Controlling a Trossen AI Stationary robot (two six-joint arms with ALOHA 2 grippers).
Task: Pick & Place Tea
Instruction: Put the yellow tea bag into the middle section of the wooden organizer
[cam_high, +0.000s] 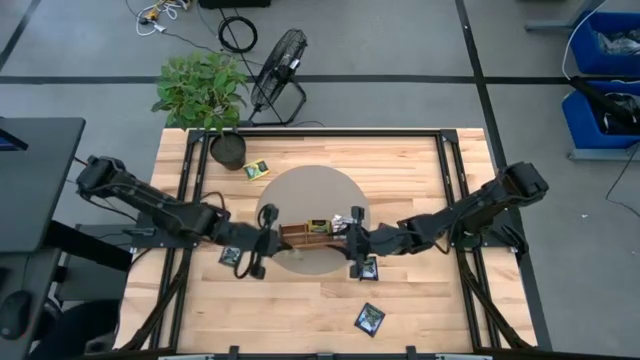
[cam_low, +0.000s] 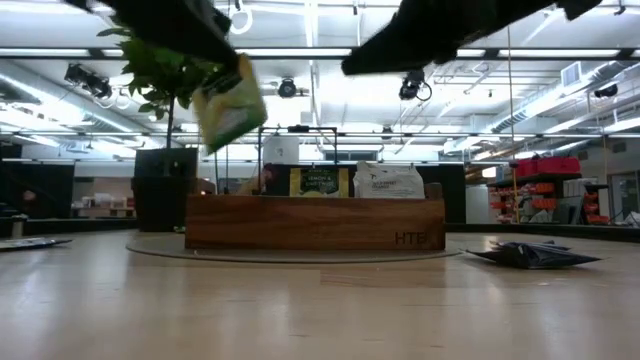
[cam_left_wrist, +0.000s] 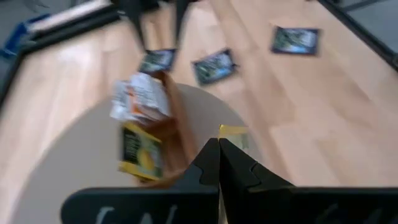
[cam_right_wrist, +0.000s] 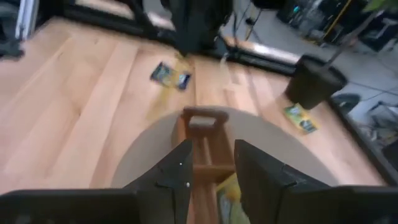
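The yellow sachet (cam_left_wrist: 235, 134) hangs outside the tray's near side, so my left gripper moves it over the tray's middle section before releasing it.
A long wooden tray (cam_high: 300, 236) stands on a round grey mat (cam_high: 310, 190) at the table's middle, with a yellow sachet (cam_high: 318, 226) and a white one (cam_high: 340, 221) standing in it. My left gripper (cam_left_wrist: 219, 154) hovers over the tray's left end, shut on a yellow tea sachet (cam_low: 230, 103). My right gripper (cam_right_wrist: 211, 158) hangs open above the tray's right end (cam_right_wrist: 202, 118), touching nothing. Loose tea lies flat on the table: a yellow sachet (cam_high: 257, 170) and three black ones (cam_high: 232, 256) (cam_high: 368, 268) (cam_high: 370, 318). My left gripper pinches the yellow sachet between its two fingers by the sachet's upper edge (cam_low: 236, 66). The fingers come from the table's left, slanting downward. The sachet hangs tilted below them, lifted clear of the tray and the mat.
A black pot (cam_high: 228, 150) with a green plant stands at the table's far left corner. Black frame rails (cam_high: 455, 190) run along both sides of the table. Bare wood (cam_high: 300, 310) lies near the front edge.
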